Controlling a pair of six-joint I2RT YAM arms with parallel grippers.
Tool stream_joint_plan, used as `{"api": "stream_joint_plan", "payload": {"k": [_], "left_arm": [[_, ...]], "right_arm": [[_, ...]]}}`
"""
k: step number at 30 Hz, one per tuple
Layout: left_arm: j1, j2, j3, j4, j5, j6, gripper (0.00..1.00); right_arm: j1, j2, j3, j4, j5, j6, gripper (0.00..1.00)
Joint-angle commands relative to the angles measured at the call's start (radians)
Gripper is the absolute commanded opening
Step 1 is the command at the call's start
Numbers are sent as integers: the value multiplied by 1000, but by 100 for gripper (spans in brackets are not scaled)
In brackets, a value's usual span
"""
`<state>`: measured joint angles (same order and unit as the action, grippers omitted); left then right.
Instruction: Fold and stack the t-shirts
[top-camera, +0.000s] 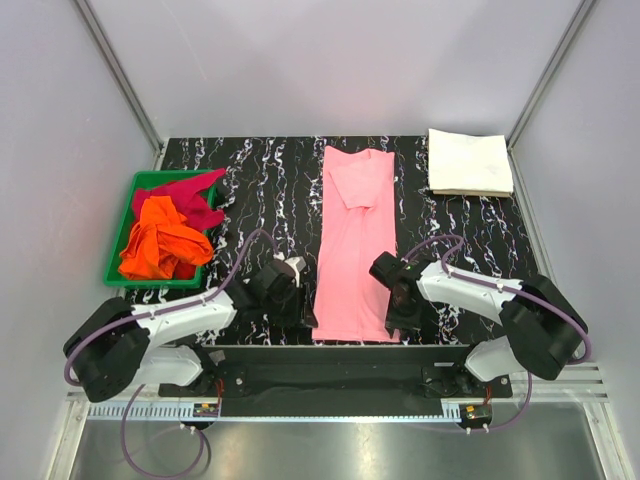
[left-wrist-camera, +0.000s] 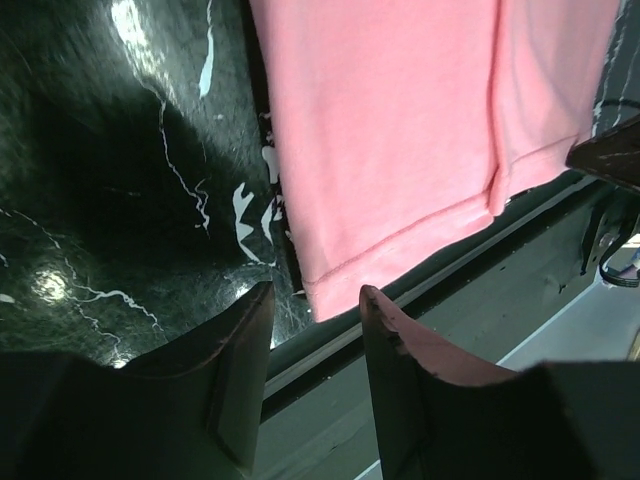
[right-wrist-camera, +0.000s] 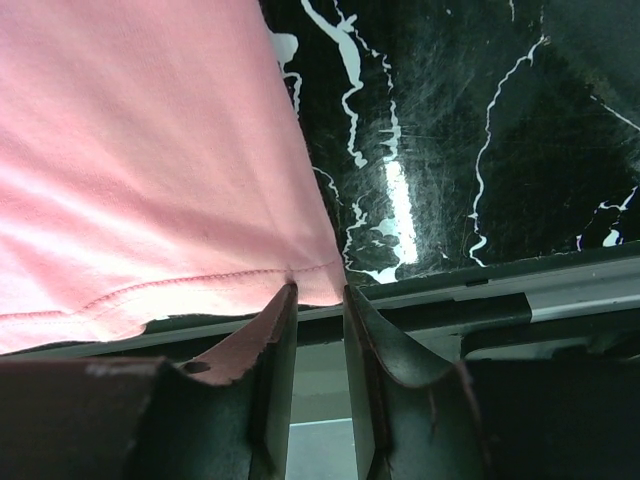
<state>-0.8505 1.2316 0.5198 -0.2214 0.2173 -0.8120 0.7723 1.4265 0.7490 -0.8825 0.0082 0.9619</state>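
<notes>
My right gripper has the t-shirt's hem corner (top-camera: 394, 336) (right-wrist-camera: 321, 289) between its fingers, so it should close on it. It would hold the hem corner if it closed now.
A light pink t-shirt (top-camera: 355, 240) lies folded into a long strip down the middle of the black marbled table. My left gripper (top-camera: 306, 316) is open at its near left corner, and in the left wrist view the hem corner (left-wrist-camera: 330, 295) lies just beyond the fingertips (left-wrist-camera: 316, 290). My right gripper (top-camera: 402, 320) is narrowly open at the near right corner, its tips (right-wrist-camera: 319, 288) touching the hem (right-wrist-camera: 200, 285). A folded white t-shirt (top-camera: 468, 162) sits at the back right. The orange t-shirt (top-camera: 160, 240) and the magenta-red t-shirt (top-camera: 190, 195) lie crumpled in the tray.
The green plastic tray (top-camera: 120, 228) stands at the left of the table. The table's near edge and a dark rail (left-wrist-camera: 450, 270) run right under both grippers. White enclosure walls close in the sides and back.
</notes>
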Motion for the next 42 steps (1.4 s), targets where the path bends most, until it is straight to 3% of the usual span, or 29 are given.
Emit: {"api": "stream_joint_plan", "payload": {"k": [1,19,28,32,33,39,42], "left_arm": [[-15,12,-21,83,37,-41,43],[-61,61,-52,134,34,-76,36],[-78,85,-37,152,48,-82,19],[-78,85,-27,149,48,-87,4],[-78,85,-24,148,47,-88,0],[-78,86,-4,140,44,-92,0],[-78,74,0,143,44,-88,0]], "right_arm": [[2,8,0,11,4,1,32],[2,-60,-43,20,7,17,33],[2,-60,-56,33,6,26,30],[2,-51,-47,30,16,26,25],[2,-49,-46,30,16,18,20],[2,-35,-36,31,27,6,0],[4,-37,-33,33,30,1,0]]}}
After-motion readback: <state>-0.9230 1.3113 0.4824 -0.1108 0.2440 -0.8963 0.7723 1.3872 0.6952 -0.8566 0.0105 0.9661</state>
